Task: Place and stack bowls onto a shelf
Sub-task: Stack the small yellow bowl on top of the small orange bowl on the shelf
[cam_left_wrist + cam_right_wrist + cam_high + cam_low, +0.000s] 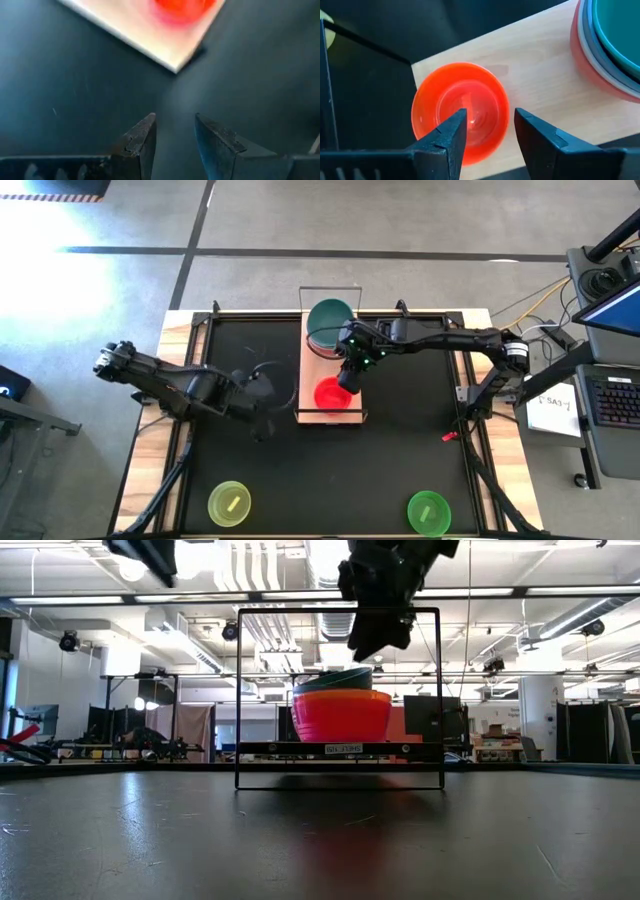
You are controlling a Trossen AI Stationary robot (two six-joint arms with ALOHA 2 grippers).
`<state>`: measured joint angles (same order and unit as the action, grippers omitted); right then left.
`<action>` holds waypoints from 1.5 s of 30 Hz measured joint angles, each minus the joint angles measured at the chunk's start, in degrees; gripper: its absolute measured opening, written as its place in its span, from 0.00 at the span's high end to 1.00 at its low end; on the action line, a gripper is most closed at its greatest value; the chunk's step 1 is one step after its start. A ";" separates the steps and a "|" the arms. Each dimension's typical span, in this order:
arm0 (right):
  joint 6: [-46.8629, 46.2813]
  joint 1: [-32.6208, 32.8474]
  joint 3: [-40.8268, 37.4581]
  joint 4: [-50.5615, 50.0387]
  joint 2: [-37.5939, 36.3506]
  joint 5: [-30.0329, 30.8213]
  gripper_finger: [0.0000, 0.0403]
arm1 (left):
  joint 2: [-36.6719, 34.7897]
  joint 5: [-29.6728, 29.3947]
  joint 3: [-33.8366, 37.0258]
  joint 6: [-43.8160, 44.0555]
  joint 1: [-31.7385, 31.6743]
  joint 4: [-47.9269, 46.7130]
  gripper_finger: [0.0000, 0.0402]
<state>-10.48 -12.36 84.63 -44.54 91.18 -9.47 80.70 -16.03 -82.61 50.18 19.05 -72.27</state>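
I should grab the yellow-green bowl by its rim (230, 484) with my left gripper next, so that I can stack it into the red bowl on the shelf.
The shelf (312, 370) is a light-wood board with a wire frame, lying mid-table. A red bowl (332, 395) sits upright on its near end (460, 112) (340, 715). On its far end stands a stack of bowls with a teal one on top (328, 325) (612, 35). My right gripper (348, 375) (490, 127) hovers open above the red bowl, clear of it (380, 635). My left gripper (262, 395) (175, 137) is open over the black mat, left of the shelf's near corner (172, 57). A yellow-green bowl (229, 502) and a green bowl (428, 511) rest on the mat near the table's near edge.
The shelf's upright wire frames (240, 700) stand at both its ends. A small red object (449, 436) lies on the mat to the right. A desk with a keyboard and papers (600, 405) stands beyond the table's right edge. Bare mat lies between the shelf and the two near bowls.
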 joint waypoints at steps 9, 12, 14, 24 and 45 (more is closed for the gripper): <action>3.11 -0.02 1.36 -7.60 0.00 0.03 0.66 | 3.53 11.48 8.45 26.04 12.85 0.13 0.71; 3.70 0.00 1.36 -10.34 0.00 0.04 0.66 | 3.96 14.56 13.03 33.15 17.49 5.14 0.71; 3.63 0.09 1.36 -11.58 0.00 0.08 0.66 | 3.98 15.59 16.12 36.60 20.50 9.83 0.71; 1.24 0.11 1.36 -14.29 0.00 0.23 0.66 | 3.98 22.86 26.54 40.25 31.03 21.19 0.71; 2.70 0.07 1.34 -15.69 -0.02 0.45 0.67 | 3.88 24.55 38.80 43.35 31.69 34.12 0.93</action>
<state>-7.78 -12.29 85.97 -60.23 91.15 -9.02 84.58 8.51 -43.81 93.53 50.74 -38.15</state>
